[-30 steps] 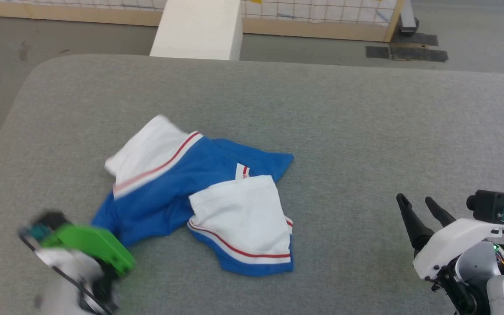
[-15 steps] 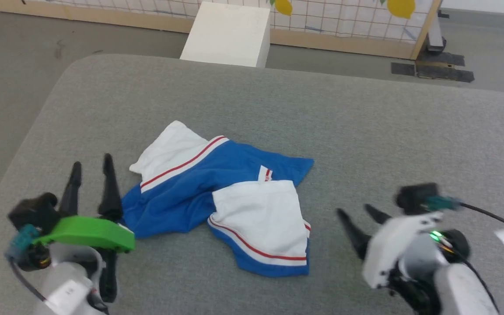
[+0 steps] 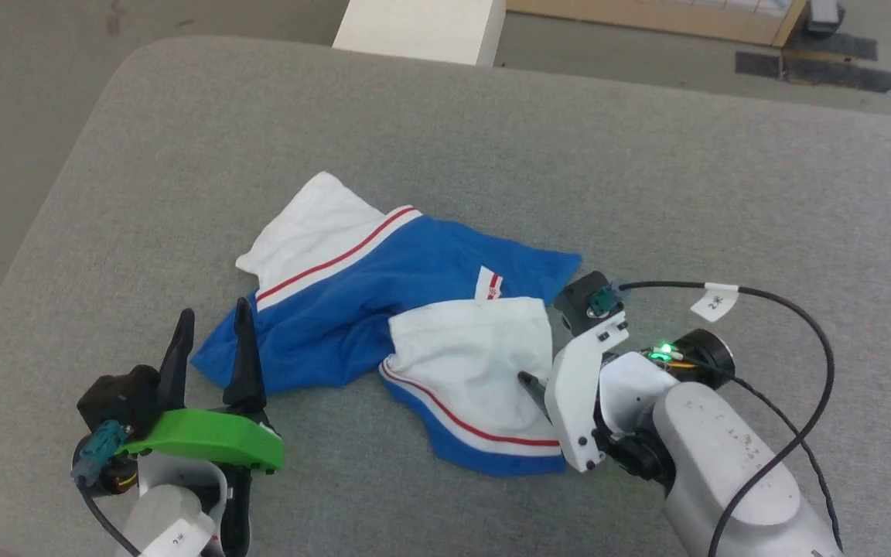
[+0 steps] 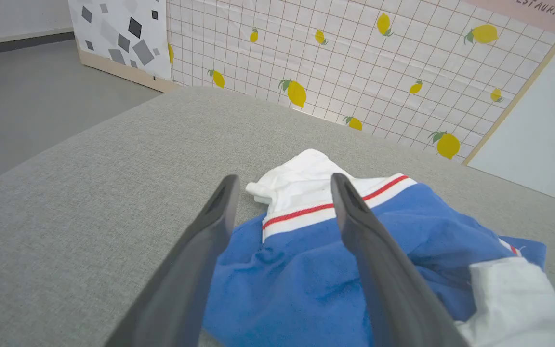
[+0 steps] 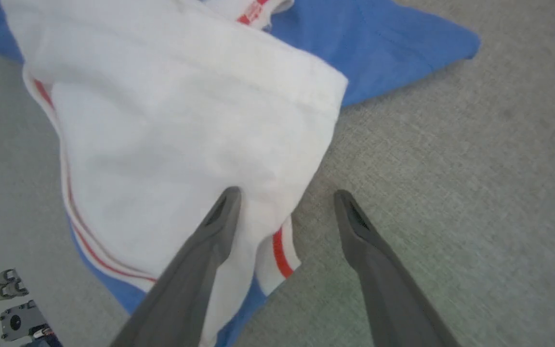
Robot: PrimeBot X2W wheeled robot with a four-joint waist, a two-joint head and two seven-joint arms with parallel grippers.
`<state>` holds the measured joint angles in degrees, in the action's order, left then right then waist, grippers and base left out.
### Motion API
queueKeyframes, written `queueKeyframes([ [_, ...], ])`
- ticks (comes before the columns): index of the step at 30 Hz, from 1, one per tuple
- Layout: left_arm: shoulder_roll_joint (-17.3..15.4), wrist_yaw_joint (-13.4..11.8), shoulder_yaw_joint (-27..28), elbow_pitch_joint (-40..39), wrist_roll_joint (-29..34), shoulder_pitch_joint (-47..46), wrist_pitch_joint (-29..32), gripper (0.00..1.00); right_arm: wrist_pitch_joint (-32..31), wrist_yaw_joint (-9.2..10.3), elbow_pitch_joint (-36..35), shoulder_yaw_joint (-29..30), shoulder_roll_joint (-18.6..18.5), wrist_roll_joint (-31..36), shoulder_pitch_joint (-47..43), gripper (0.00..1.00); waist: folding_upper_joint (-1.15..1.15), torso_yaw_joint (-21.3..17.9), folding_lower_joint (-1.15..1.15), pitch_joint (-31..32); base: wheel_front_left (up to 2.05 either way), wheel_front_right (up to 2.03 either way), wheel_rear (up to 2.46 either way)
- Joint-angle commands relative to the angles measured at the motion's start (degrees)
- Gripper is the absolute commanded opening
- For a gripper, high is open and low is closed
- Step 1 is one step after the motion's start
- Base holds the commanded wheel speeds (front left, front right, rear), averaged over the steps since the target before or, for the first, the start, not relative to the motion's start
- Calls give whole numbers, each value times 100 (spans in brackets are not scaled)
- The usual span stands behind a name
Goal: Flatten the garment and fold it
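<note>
The crumpled garment needs to be spread flat, so my right gripper should next grab the white sleeve by its loose edge (image 5: 278, 220).
The garment (image 3: 353, 309) lies crumpled mid-table: royal-blue body, two white sleeves with red-and-white stripe trim, no print showing. My left gripper (image 3: 214, 309) stands open at its near-left blue edge; in the left wrist view the open fingers (image 4: 284, 179) frame the blue cloth (image 4: 282, 270) and the far white sleeve. My right gripper (image 3: 529, 381) is low at the near white sleeve, mostly hidden behind its white mount. In the right wrist view it is open (image 5: 287, 195), one finger over the white sleeve (image 5: 186, 111), the other over bare table.
The grey padded table (image 3: 492, 155) has a rounded far-left corner, with floor beyond. A white box (image 3: 422, 31) stands past the far edge. A lemon-print partition (image 4: 354, 62) rises behind. A black cable (image 3: 801, 325) loops off my right wrist.
The head camera has tilted down. My right gripper has swung left from the table's right side onto the near white sleeve. My left gripper has shifted right at the blue edge.
</note>
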<state>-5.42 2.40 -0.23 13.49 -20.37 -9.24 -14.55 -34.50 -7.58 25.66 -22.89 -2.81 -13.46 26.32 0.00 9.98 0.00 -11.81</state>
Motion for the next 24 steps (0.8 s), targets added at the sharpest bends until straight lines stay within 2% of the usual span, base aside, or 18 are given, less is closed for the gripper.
queueKeyframes([
  [1, 37, 32, 48, -44, 57, -47, -43, 100, 66, 9, 174, -67, -7, 30, 86, 100, 0, 108, 0, -128, 0, 0, 0],
  [2, 53, 46, 67, -42, 77, -53, -43, 100, 84, 9, 309, -134, -7, -2, 119, 100, 0, 116, 0, -145, 0, 0, 0],
  [3, 65, 59, 83, -42, 93, -63, -43, 100, 112, 9, 393, -169, -7, -60, 140, 94, 0, 119, 0, -154, 0, 0, 0],
  [4, 78, 73, 107, -42, 111, -73, -43, 100, 179, 9, 464, -202, -7, -138, 167, 25, 0, 117, 0, -158, 0, 0, 0],
  [5, 87, 81, 127, -36, 124, -77, -43, 100, 235, 9, 498, -242, -7, -197, 192, 0, 0, 104, 0, -158, 0, 0, 0],
  [8, 115, 104, 180, -11, 171, -90, -44, 100, 552, 9, 461, -169, -7, -368, 258, 0, 0, 47, 0, -108, 0, 0, 0],
  [11, 134, 133, 234, -3, 198, -79, -44, 100, 832, 9, 238, 196, -22, -404, 206, 0, 0, -37, 0, -24, 0, 0, 0],
  [14, 152, 146, 296, -15, 220, -37, -44, 100, 1008, 9, -213, 912, -266, -383, 42, 0, 0, -146, 0, 60, 0, 0, 0],
  [19, 177, 174, 328, 28, 225, 2, -44, 100, 819, 9, -894, 2611, -739, -81, -440, 0, 0, -301, 0, 113, 0, 0, 0],
  [21, 184, 191, 316, 81, 214, 0, -44, 100, 643, 9, -1014, 3232, -768, 101, -661, 0, 0, -352, 0, 113, 0, 0, 0],
  [24, 191, 203, 302, 170, 194, -8, -44, 100, 394, 9, -1080, 3853, -672, 385, -941, 0, 0, -408, 0, 122, 0, 0, 0],
])
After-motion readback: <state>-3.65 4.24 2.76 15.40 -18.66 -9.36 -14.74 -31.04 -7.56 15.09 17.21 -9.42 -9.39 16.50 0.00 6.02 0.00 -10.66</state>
